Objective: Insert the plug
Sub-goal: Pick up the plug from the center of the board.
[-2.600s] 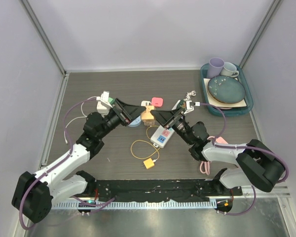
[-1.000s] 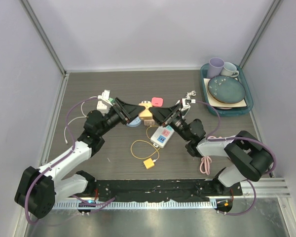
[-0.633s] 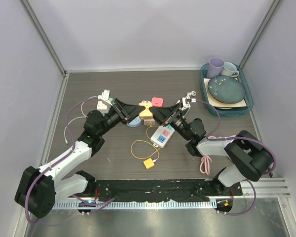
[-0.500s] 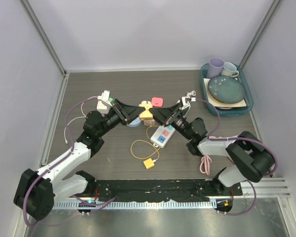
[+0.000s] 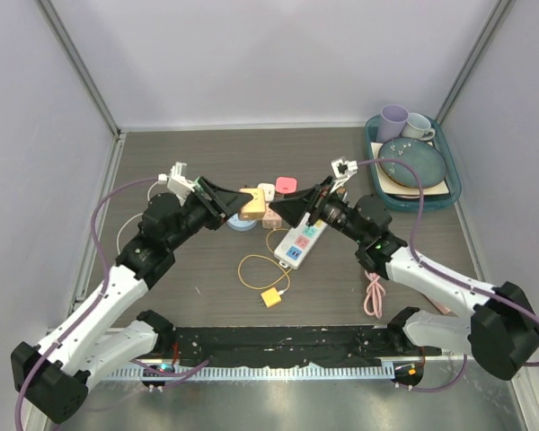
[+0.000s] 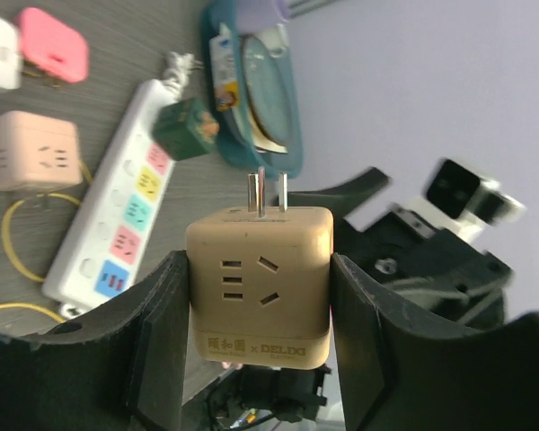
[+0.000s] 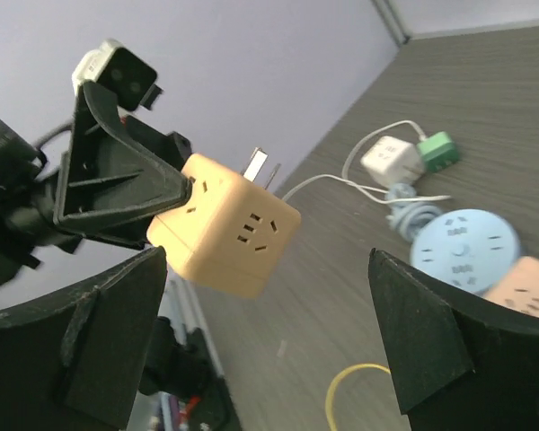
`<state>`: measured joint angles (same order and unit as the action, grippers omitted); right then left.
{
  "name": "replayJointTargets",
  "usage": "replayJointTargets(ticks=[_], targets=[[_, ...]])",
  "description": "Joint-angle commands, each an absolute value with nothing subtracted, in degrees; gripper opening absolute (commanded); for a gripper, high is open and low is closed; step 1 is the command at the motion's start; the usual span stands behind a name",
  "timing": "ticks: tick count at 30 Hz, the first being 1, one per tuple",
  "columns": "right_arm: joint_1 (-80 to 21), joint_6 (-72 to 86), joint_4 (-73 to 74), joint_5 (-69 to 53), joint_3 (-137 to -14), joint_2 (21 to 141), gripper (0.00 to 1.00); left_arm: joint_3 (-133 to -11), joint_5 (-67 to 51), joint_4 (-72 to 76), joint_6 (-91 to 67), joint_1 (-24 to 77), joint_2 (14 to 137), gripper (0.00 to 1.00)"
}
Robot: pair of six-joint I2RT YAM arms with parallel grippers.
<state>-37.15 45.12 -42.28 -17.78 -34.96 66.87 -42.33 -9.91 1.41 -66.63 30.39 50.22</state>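
Note:
The plug's prongs have to stay free to insert, so the right gripper needs to reach the plug and grab its sides from the plug's end opposite the prongs.
The plug [image 6: 259,283] is a tan cube adapter with three metal prongs. My left gripper [image 6: 259,269] is shut on its two sides and holds it in the air, prongs pointing away from the wrist. From above, the plug [image 5: 250,201] hangs left of the white power strip [image 5: 298,242], whose coloured sockets face up. The strip [image 6: 117,233] lies below and left of the cube in the left wrist view. My right gripper [image 5: 286,212] stands open just right of the plug, not touching it. In the right wrist view the plug [image 7: 225,238] floats between the wide-apart fingers of that gripper [image 7: 268,269].
Near the strip lie a pink cube socket [image 5: 271,216], a pink flat adapter [image 5: 286,185], a blue round socket [image 5: 240,224] and a yellow cable [image 5: 262,274]. A teal tray [image 5: 452,193] with plate and cups stands at the back right. A pink cable [image 5: 373,296] lies near the right arm.
The right gripper has opened and drawn back to the right. The left gripper has taken the plug over from the right gripper and moved it slightly left.

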Motion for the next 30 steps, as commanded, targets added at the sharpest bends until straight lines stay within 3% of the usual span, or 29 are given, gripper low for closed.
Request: replayJointTargets(ticks=[1, 6, 10, 16, 30], targets=[[-37.88, 19.45, -18.5, -14.6, -41.56, 61.0, 1.0, -48.94, -1.24, -14.29, -64.34, 30.41, 49.31, 0.0], [-44.89, 0.29, -12.83, -5.67, -42.98, 59.59, 1.0, -55.27, 4.48, -25.73, -65.65, 30.41, 53.34, 0.0], [-54.57, -15.96, -19.04, 8.77, -40.96, 60.9, 1.0, -62.03, 5.89, -35.57, -66.35, 30.41, 57.48, 0.0], [-64.24, -29.34, -30.21, 21.42, -40.6, 65.73, 1.0, -61.35, 7.38, -35.42, -69.17, 30.41, 57.14, 0.0], [-71.8, -49.3, -50.25, 26.63, -45.44, 83.05, 0.95, -59.68, 8.17, -34.01, -71.01, 30.41, 55.46, 0.0]])
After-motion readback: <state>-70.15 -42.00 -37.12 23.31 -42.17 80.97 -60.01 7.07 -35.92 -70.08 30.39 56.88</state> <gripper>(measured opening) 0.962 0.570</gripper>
